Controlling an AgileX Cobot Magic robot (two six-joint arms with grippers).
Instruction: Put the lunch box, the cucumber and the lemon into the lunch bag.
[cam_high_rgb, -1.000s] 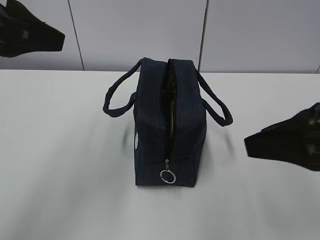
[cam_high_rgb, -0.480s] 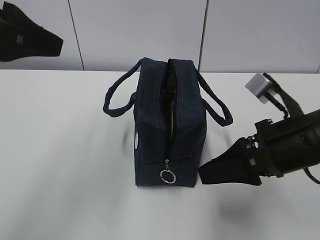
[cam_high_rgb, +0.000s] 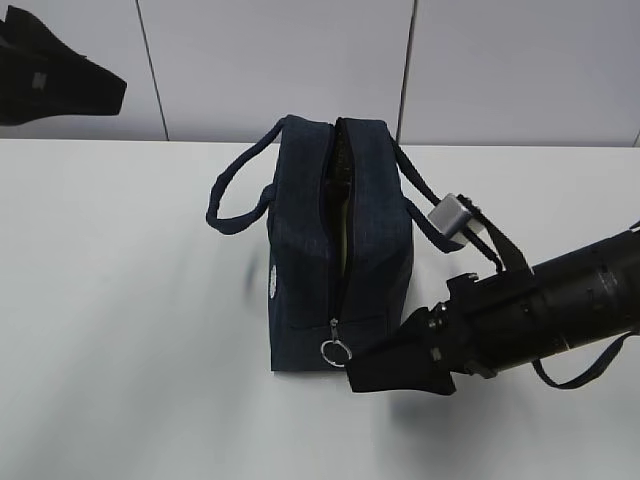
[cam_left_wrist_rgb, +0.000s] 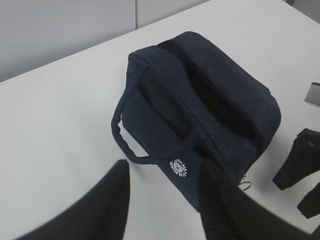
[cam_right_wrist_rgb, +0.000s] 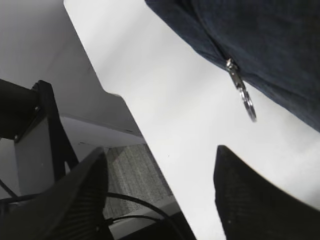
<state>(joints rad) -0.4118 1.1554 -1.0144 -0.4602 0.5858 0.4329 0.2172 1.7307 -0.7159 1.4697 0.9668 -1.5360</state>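
The packed lunch bag needs to be shut. My right gripper should next pinch the zipper by its silver ring pull (cam_high_rgb: 336, 351).
The dark navy lunch bag (cam_high_rgb: 340, 250) stands in the middle of the table, its top zipper gaping. Something pale yellow-green (cam_high_rgb: 343, 232) shows through the gap; I cannot tell what it is. The lunch box, the cucumber and the lemon are otherwise hidden. The silver ring pull (cam_high_rgb: 336, 351) hangs on the bag's near end. My right gripper (cam_high_rgb: 362, 375) is open and empty, low at the bag's near right corner, just right of the ring pull (cam_right_wrist_rgb: 248, 105). My left gripper (cam_high_rgb: 110, 88) hovers high at the far left, open and empty, looking down on the bag (cam_left_wrist_rgb: 200, 95) and its white logo (cam_left_wrist_rgb: 179, 167).
Two loop handles (cam_high_rgb: 228, 195) hang out to the bag's sides. In the right wrist view the table's edge (cam_right_wrist_rgb: 125, 107) runs close by, with floor and cables below. A small grey camera block (cam_high_rgb: 452, 214) on the right arm sits beside the right handle.
My right arm has swung in from the right edge, moving left and down to the bag's near corner by the ring pull. The left gripper and the bag have stayed put.
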